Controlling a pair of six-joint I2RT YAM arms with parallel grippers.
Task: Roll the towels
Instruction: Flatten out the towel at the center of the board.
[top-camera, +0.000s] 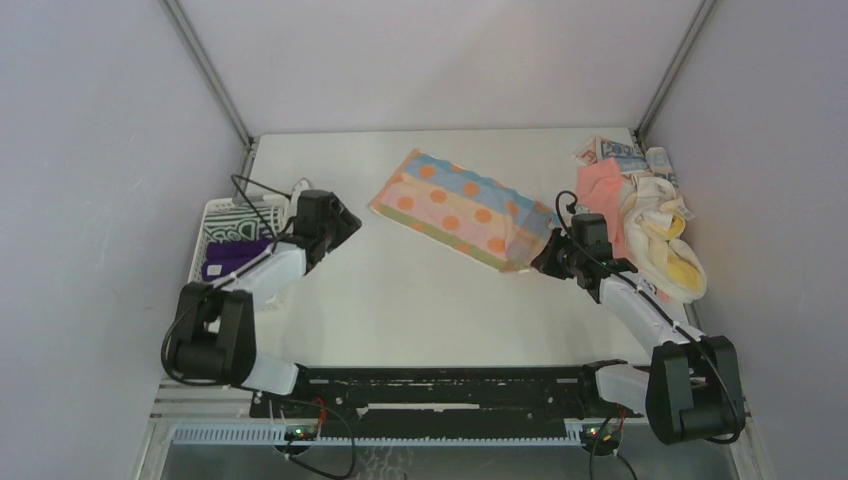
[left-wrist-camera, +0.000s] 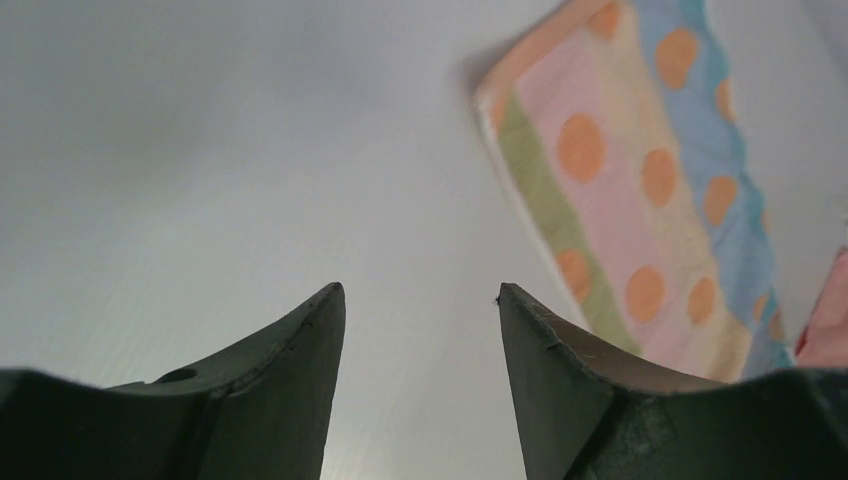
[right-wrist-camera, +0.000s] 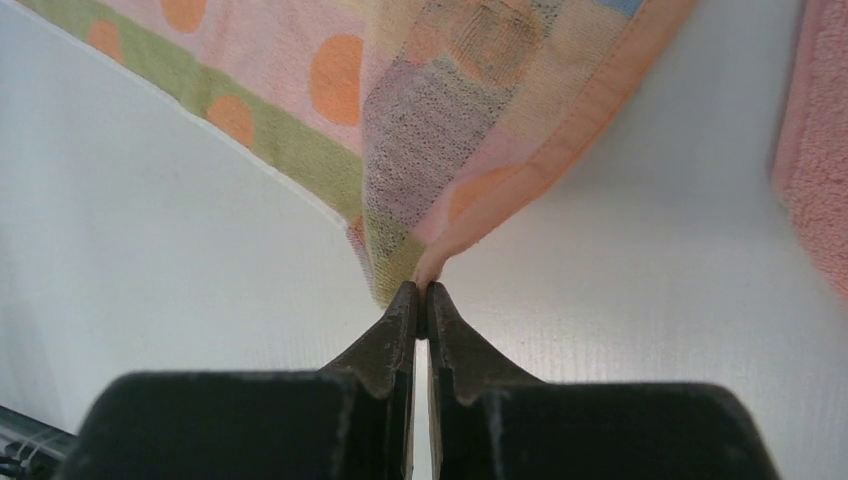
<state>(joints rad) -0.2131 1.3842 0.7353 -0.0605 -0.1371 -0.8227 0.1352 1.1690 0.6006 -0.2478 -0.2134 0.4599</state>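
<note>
My left gripper should grab the dotted towel's free green-edge corner (top-camera: 374, 205) (left-wrist-camera: 488, 101), across from the towel's corner in my right gripper. Then I can stretch and fold the towel to roll it.
A light-blue, pink and green towel with orange dots (top-camera: 455, 207) lies spread on the table's middle. It also shows in the left wrist view (left-wrist-camera: 640, 180) and the right wrist view (right-wrist-camera: 400, 90). My right gripper (top-camera: 543, 259) is shut on the towel's near right corner (right-wrist-camera: 425, 272), which is lifted off the table. My left gripper (top-camera: 347, 222) is open and empty, just left of the towel's left corner, with bare table between its fingertips (left-wrist-camera: 420, 292). A salmon-pink towel (top-camera: 603, 192), a cream-yellow towel (top-camera: 665, 240) and a blue-printed towel (top-camera: 612, 150) lie heaped at the right.
A white slotted basket (top-camera: 212, 222) stands at the left edge and holds a purple towel (top-camera: 232, 262) and a striped one (top-camera: 262, 203). The enclosure's grey walls close in the left, right and back. The pink towel's edge shows in the right wrist view (right-wrist-camera: 815, 140).
</note>
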